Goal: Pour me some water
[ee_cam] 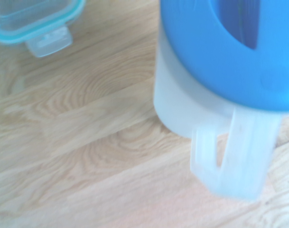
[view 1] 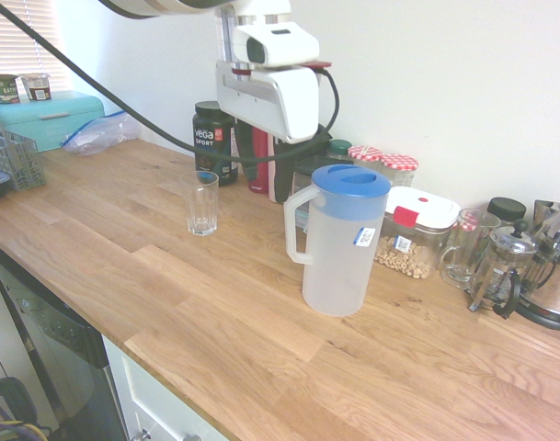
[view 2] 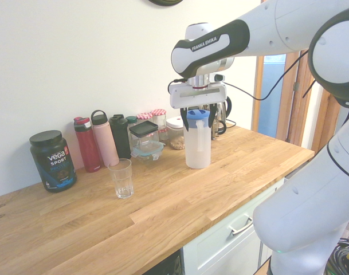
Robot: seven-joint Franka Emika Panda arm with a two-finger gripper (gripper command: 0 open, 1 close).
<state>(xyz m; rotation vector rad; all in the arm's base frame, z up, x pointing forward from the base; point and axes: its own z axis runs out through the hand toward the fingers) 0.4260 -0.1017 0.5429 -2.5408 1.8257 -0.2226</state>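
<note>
I will grab the jug next by its slim, flat-sided handle to pour the water, because the jug's lid and body are broad and round.
The water is in a tall frosted jug with a round blue lid and a side handle, standing upright on the wooden counter. An empty drinking glass stands to the jug's handle side, well apart from it. My gripper hangs open at the height of the lid, and in the second exterior view one dark finger shows on each side of the jug's top. The wrist view looks down on the blue lid and the handle. Nothing is held.
Along the wall stand a black Vega tub, red and pink bottles, a teal-rimmed clear box, checked-lid jars, a chickpea container, a glass mug and a French press. A dish rack sits far left.
</note>
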